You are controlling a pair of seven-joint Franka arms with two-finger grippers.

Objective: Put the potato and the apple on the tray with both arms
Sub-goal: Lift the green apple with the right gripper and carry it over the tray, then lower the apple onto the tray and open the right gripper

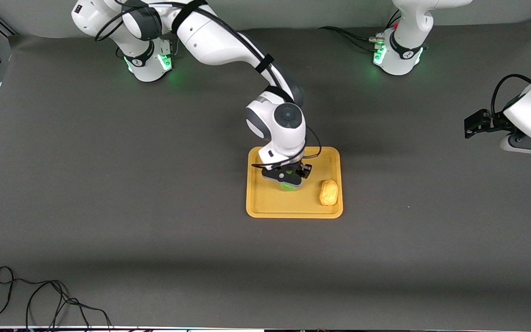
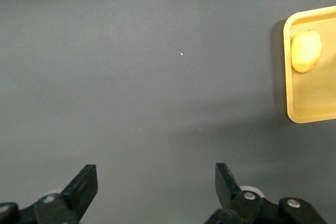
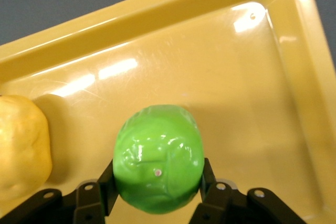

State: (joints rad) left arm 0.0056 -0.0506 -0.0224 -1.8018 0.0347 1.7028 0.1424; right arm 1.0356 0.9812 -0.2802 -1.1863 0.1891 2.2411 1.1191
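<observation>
The apple is low over the tray's bottom and inside the tray's rim in the right wrist view, so my right gripper should open now.
The yellow-orange tray [image 1: 265, 207] lies mid-table. The yellow-tan potato [image 1: 328, 192] rests in it near the rim toward the left arm's end; it also shows in the left wrist view [image 2: 306, 51] and the right wrist view [image 3: 21, 145]. My right gripper [image 1: 288, 182] is low over the tray, shut on the green apple [image 3: 158, 158], which sits between its fingers just over the tray floor [image 3: 252, 103]; only a green sliver of the apple [image 1: 287, 186] shows in the front view. My left gripper [image 2: 156, 187] is open and empty, held up over bare table at the left arm's end, and the arm waits.
The grey table mat surrounds the tray [image 2: 302, 115]. A black cable [image 1: 39, 299] lies coiled near the front edge toward the right arm's end. The arm bases [image 1: 148, 60] stand along the back.
</observation>
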